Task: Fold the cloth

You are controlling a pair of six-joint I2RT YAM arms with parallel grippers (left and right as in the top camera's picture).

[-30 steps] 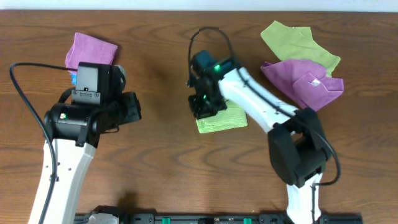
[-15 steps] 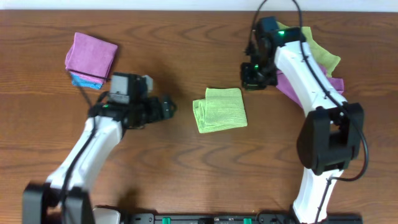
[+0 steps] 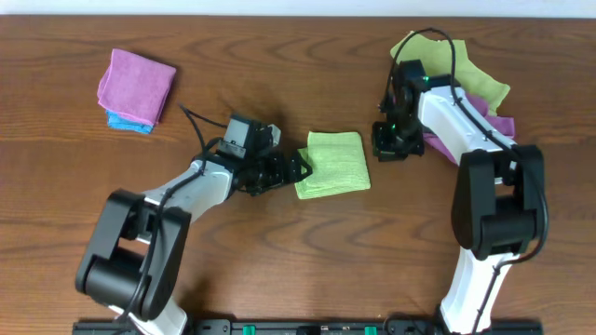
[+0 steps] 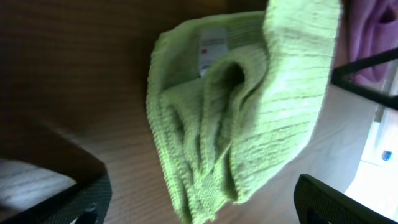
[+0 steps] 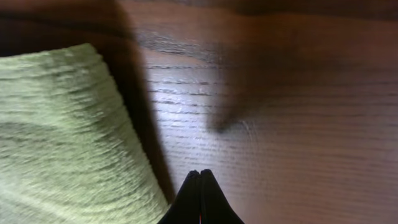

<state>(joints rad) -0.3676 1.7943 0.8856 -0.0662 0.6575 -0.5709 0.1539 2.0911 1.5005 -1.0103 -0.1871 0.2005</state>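
Note:
The lime-green cloth needs to be picked up next by my left gripper, by its layers together at the near fold, and laid still folded on the pink cloth [image 3: 137, 87].
The cloth [image 3: 335, 163] lies folded into a small lime-green square mid-table. In the left wrist view the cloth [image 4: 242, 118] shows bunched layers and a white tag [image 4: 212, 46] at its far corner. My left gripper [image 3: 300, 168] is open at the cloth's left edge; in its own view the left gripper [image 4: 202, 208] has its fingers [image 4: 84, 199] spread either side of the near fold, holding nothing. My right gripper [image 3: 389, 147] is shut and empty over bare wood to the right of the cloth. In the right wrist view the right gripper [image 5: 199, 175] hangs beside lime-green fabric [image 5: 62, 143].
A pink folded cloth [image 3: 138, 82] sits on a blue one [image 3: 126, 121] at the far left. At the back right a second green cloth [image 3: 447, 58] and a purple cloth [image 3: 489, 126] lie crumpled, partly under the right arm.
My left arm has swung right to the cloth's edge and its gripper has opened wide. My right gripper has left the cloth, gone to the back right, then come down a little.

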